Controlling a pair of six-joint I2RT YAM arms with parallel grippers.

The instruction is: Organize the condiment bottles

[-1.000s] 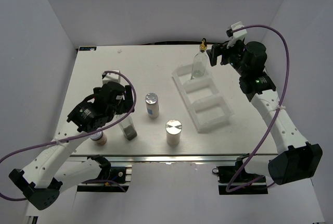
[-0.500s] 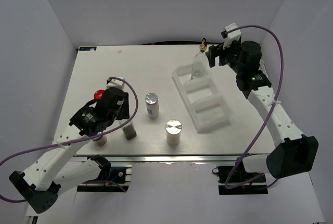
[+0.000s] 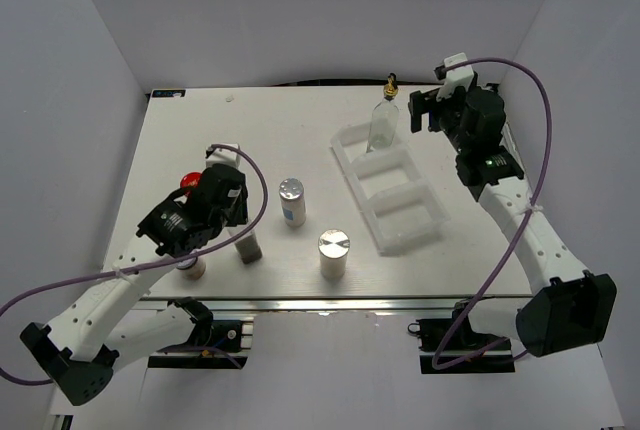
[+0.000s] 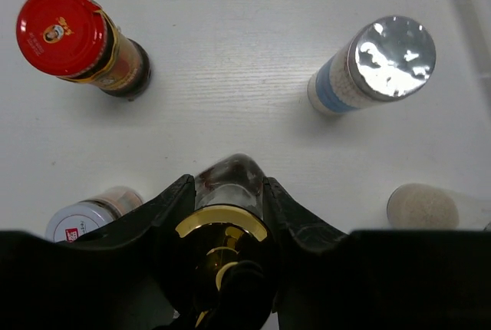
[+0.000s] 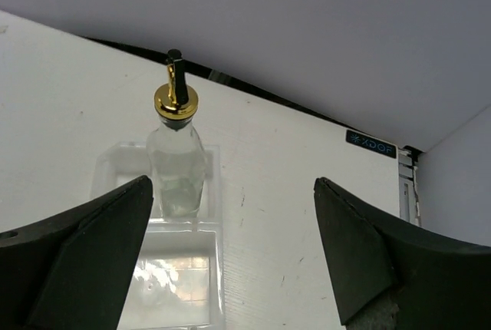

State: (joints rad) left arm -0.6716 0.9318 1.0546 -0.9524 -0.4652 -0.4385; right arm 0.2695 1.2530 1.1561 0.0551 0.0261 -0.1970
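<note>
My left gripper is holding the dark-filled glass bottle by its gold-spouted neck [image 3: 237, 217] [image 4: 225, 216]. The bottle would come up off the table if I lifted now.
My left gripper [image 3: 236, 218] [image 4: 228, 192] is shut on a dark-filled glass bottle with a gold spout [image 3: 248, 246] [image 4: 227, 180] that stands near the table's front left. The red-capped brown jar [image 3: 189, 181] [image 4: 61, 32] stands just behind it. A short pale-lidded jar [image 3: 190, 268] [image 4: 86, 218] sits to its left. Two white silver-lidded cylinders [image 3: 291, 200] [image 3: 333, 253] [image 4: 374, 63] stand to its right. A clear gold-spouted bottle [image 3: 383, 120] [image 5: 178, 169] stands upright in the far compartment of the white tray [image 3: 386, 241] [image 5: 106, 170]. My right gripper [image 3: 419, 110] [image 5: 232, 192] hangs open to the right of that bottle, holding nothing.
The tray's middle and near compartments hold nothing. White walls close in the table at the back and sides. The left arm's purple cable [image 3: 262, 195] loops over the table's front left, close to the cylinders.
My left gripper has shut on the dark glass bottle and come down a little. The right gripper has drawn slightly back to the right from the clear bottle.
</note>
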